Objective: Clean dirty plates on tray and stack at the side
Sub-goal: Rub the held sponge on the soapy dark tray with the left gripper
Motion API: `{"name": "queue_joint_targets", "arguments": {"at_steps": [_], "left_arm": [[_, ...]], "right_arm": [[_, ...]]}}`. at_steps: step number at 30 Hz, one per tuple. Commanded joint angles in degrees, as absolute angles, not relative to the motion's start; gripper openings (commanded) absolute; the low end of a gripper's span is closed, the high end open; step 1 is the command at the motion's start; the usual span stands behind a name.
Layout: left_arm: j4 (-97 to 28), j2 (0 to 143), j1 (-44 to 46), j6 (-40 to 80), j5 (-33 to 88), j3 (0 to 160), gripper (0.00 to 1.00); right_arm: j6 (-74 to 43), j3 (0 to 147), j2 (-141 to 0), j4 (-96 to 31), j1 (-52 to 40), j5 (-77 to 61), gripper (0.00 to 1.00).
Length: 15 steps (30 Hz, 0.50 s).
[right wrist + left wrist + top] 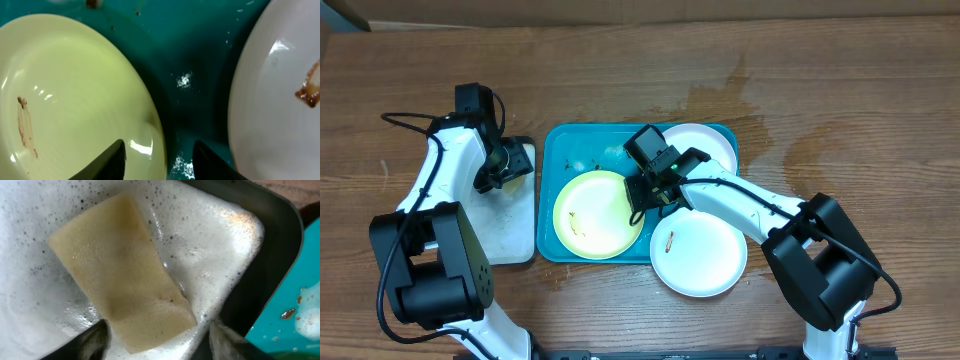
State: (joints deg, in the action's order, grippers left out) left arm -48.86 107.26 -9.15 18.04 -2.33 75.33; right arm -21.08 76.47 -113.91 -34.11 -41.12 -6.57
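Note:
My left gripper grips the tan sponge (120,270) across its near end (152,332) next, which leaves the sponge's far end free to scrub the dirty plates.
The teal tray (560,145) holds a pale yellow plate (595,215) with a brown smear and a white plate (705,145) at its back right. Another white plate (705,260) with a brown smear lies at the tray's front right corner, jutting out over the front edge. My right gripper (645,195) is open. In the right wrist view its jaws (160,160) straddle the yellow plate's (75,95) right rim, with a smeared white plate (275,90) to the right. My left gripper (157,340) is open around the end of a tan sponge (120,270).
The sponge lies in foamy water in a black-rimmed white tray (510,240) left of the teal tray. Foam and brown crumbs spot the teal tray floor (195,55). A wet patch (750,100) marks the wooden table at the back right.

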Motion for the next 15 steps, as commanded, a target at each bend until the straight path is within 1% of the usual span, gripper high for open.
{"name": "queue_joint_targets", "arguments": {"at_steps": [1,3,5,6,7,11,15], "left_arm": [[-49.3,106.0,-9.5,21.3,-4.6,76.1,0.84],[-49.4,106.0,-9.5,23.6,-5.8,75.5,0.88],[-48.6,106.0,-9.5,26.1,-6.8,74.4,0.95],[-47.8,106.1,-9.5,27.1,-7.2,73.6,0.98],[-46.9,106.1,-9.5,27.8,-7.5,72.8,1.00],[-40.9,106.1,-9.5,28.6,-7.4,69.1,1.00],[-35.1,106.1,-9.4,28.8,-7.4,65.7,0.99]], "right_arm": [[-21.1,76.4,-115.6,-32.9,-41.2,-6.0,0.36],[-21.1,76.4,-116.1,-32.6,-41.2,-6.0,0.34],[-21.0,76.4,-116.5,-32.6,-41.2,-6.0,0.32],[-21.1,76.4,-116.8,-32.5,-41.2,-6.0,0.28],[-21.1,76.4,-116.9,-32.4,-41.2,-6.0,0.25],[-21.1,76.4,-117.1,-32.2,-41.2,-6.0,0.14],[-21.0,76.4,-117.1,-31.7,-41.2,-6.0,0.13]]}}
